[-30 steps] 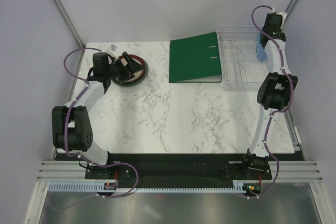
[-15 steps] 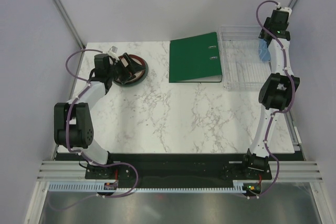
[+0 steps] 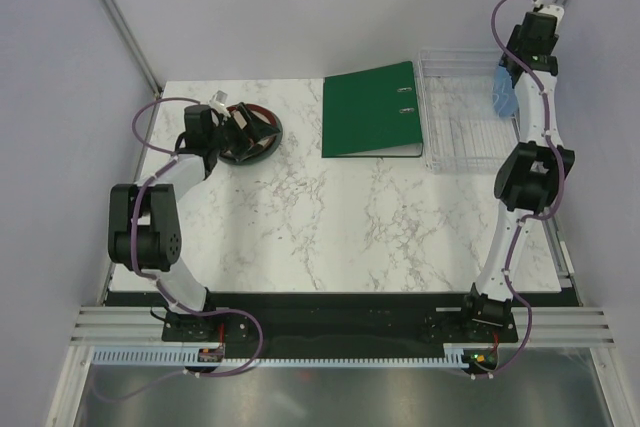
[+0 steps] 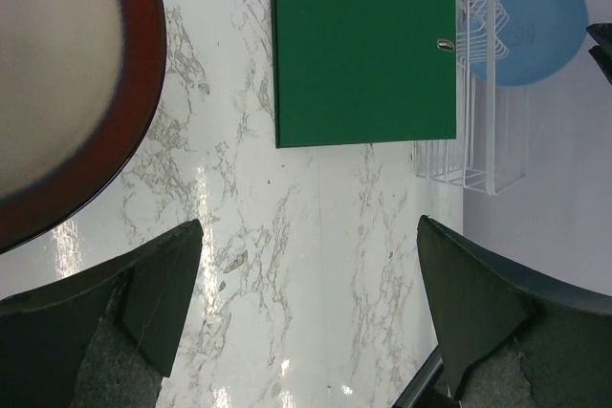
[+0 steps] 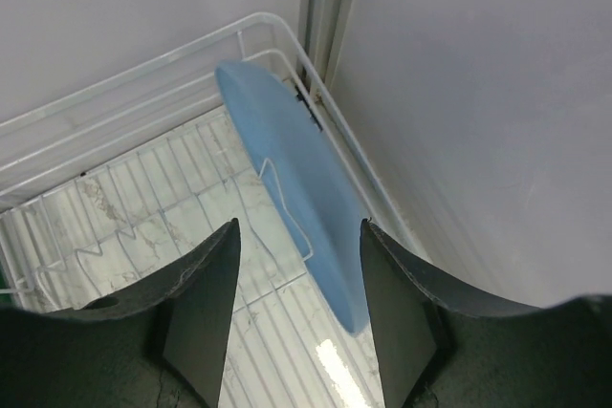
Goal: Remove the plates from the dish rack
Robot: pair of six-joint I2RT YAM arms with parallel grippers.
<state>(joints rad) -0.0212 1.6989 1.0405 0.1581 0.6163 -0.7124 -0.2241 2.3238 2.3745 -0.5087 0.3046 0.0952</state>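
My right gripper grabs the light blue plate by its near rim (image 3: 505, 111) (image 5: 351, 308) next, because the plate still stands in the dish rack and has to come out.
One light blue plate (image 5: 296, 188) stands on edge at the right end of the white wire dish rack (image 5: 115, 102). My right gripper (image 5: 298, 224) hovers above it, open, with a finger on each side of the plate's rim and not touching it. From above, the plate (image 3: 501, 92) and the rack (image 3: 455, 137) sit at the back right. A beige plate with a dark red-brown rim (image 4: 57, 83) lies flat at the back left. My left gripper (image 4: 308, 222) is wide open beside it, holding nothing, over bare marble.
A flat green ring binder (image 3: 370, 110) lies between the beige plate (image 3: 262, 142) and the rack. The booth wall (image 5: 478, 93) runs close along the rack's right side. The marble table (image 3: 350, 217) stretches toward the arm bases.
My right gripper has gone from shut to open and has shifted up and back over the blue plate. The left arm has shifted slightly by the beige plate, its gripper still open.
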